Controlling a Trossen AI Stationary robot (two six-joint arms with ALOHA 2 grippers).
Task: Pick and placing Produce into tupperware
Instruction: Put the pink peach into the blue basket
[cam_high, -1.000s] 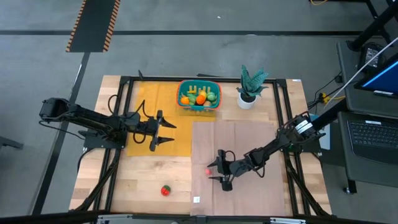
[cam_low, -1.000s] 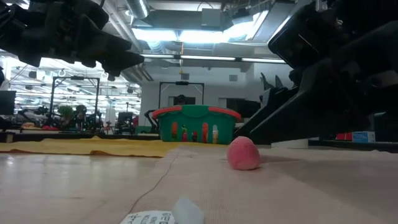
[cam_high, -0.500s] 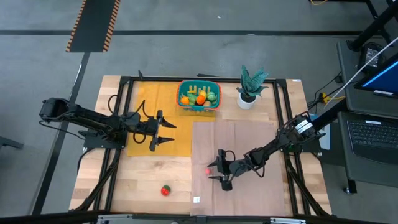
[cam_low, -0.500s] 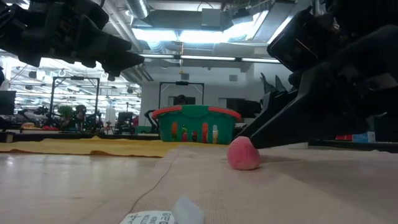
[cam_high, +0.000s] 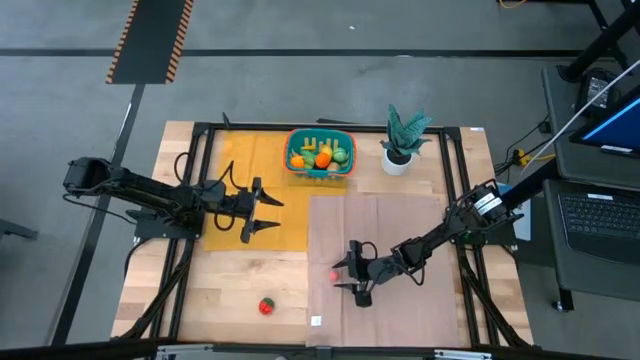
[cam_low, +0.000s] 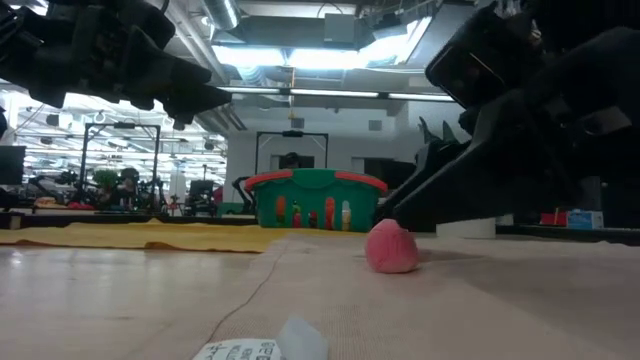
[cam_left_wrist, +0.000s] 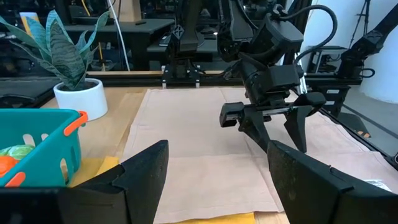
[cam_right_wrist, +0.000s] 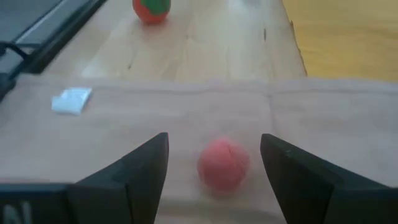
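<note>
I should next use my right gripper to put the pink-red peach in the teal tupperware (cam_high: 320, 155), grabbing the peach by its round sides.
The teal basket (cam_high: 320, 155) with an orange-red rim stands at the far middle of the table and holds several pieces of produce. A small pink-red ball of produce (cam_right_wrist: 224, 165) rests on the tan mat. My right gripper (cam_right_wrist: 214, 142) is open and low over the mat, with one finger on either side of the ball and neither touching it. A red-and-green piece (cam_high: 266, 306) lies on the bare wood near the front edge. My left gripper (cam_high: 265, 212) hangs open above the yellow cloth (cam_high: 240, 180), holding nothing.
A potted plant in a white pot (cam_high: 401, 143) stands right of the basket. The tan mat (cam_high: 400, 220) covers the table's right half. A small white tag (cam_high: 316, 321) lies at its near corner. Black frame rails run along the table's edges.
</note>
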